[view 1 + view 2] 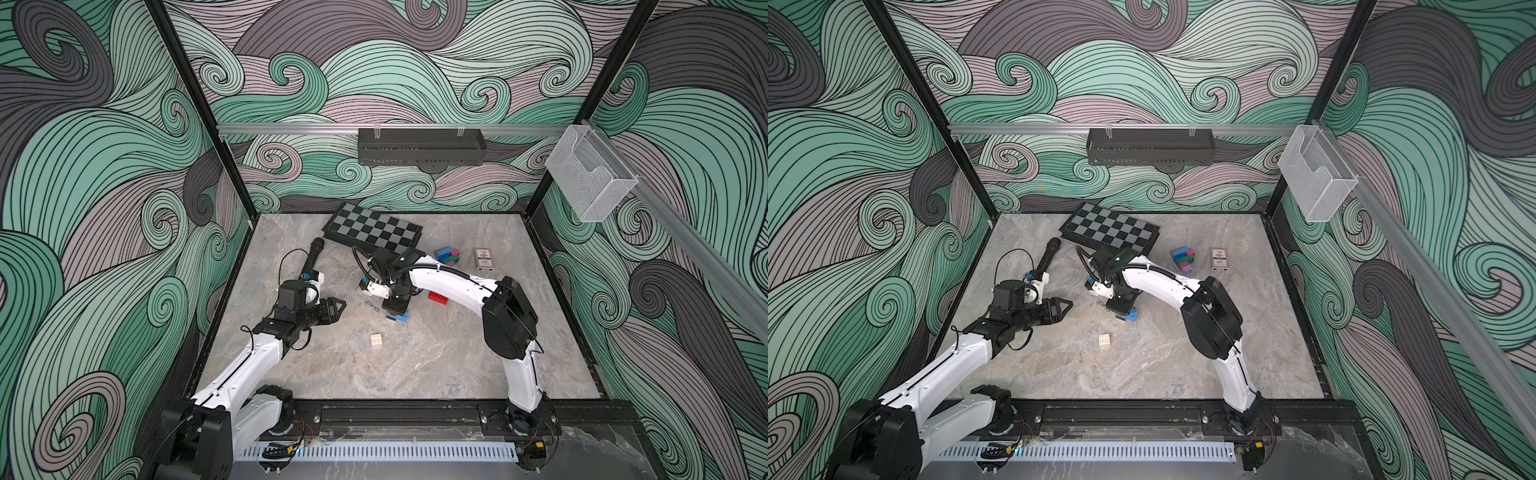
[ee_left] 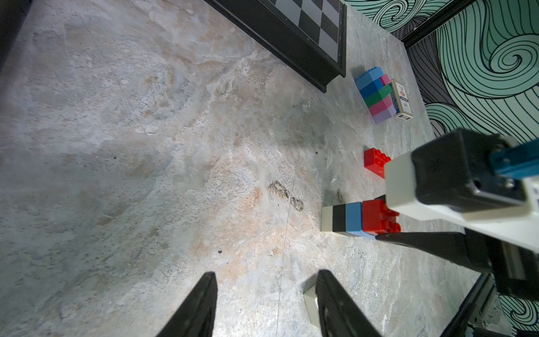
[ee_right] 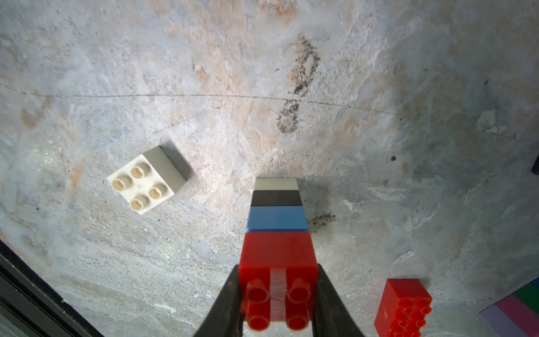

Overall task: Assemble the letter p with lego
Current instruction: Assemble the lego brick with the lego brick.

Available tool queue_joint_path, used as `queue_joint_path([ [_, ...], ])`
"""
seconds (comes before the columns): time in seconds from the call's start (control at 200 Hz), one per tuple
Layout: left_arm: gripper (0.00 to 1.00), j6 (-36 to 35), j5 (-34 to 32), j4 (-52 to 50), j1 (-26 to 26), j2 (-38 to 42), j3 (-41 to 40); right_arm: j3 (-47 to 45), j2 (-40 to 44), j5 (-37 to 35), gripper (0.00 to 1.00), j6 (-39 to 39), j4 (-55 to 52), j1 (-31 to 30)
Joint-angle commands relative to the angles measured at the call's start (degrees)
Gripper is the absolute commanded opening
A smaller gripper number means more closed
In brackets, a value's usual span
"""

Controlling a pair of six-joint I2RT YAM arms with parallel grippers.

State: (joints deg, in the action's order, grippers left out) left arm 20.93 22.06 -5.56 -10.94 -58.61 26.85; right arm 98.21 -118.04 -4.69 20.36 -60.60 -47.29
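Note:
The stack (image 3: 277,221) has its cream end down on flat, empty table and would stay standing, so my right gripper opens next.
My right gripper (image 3: 277,270) is shut on the red top brick of a lego stack (image 3: 277,221) made of red, blue, black and cream bricks. The stack's cream end is at the table or just above it. In both top views that gripper (image 1: 397,309) (image 1: 1126,311) points down at mid-table, hiding most of the stack. A loose cream brick (image 1: 377,340) (image 3: 147,179) lies studs up nearer the front. A loose red brick (image 1: 438,298) (image 2: 376,162) sits beside the right arm. My left gripper (image 1: 340,307) (image 2: 264,277) stands open and empty to the stack's left.
A built block of blue, green, pink and lilac bricks (image 1: 448,257) stands next to a card box (image 1: 482,259) at the back right. A chessboard (image 1: 372,228) lies at the back. A black microphone (image 1: 311,257) rests at the back left.

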Motion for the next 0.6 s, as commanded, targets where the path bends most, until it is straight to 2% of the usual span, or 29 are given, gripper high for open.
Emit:
queue_joint_path([
  [0.0,0.56,-1.23,-0.45,-0.76,0.39,0.29,0.58,-2.62,-0.78,-1.5,0.18,-0.94,1.2,-0.26],
  [0.59,0.56,-1.1,-0.2,-0.9,0.39,0.51,0.57,-3.99,-5.43,-1.7,0.17,0.92,0.28,-1.23],
])
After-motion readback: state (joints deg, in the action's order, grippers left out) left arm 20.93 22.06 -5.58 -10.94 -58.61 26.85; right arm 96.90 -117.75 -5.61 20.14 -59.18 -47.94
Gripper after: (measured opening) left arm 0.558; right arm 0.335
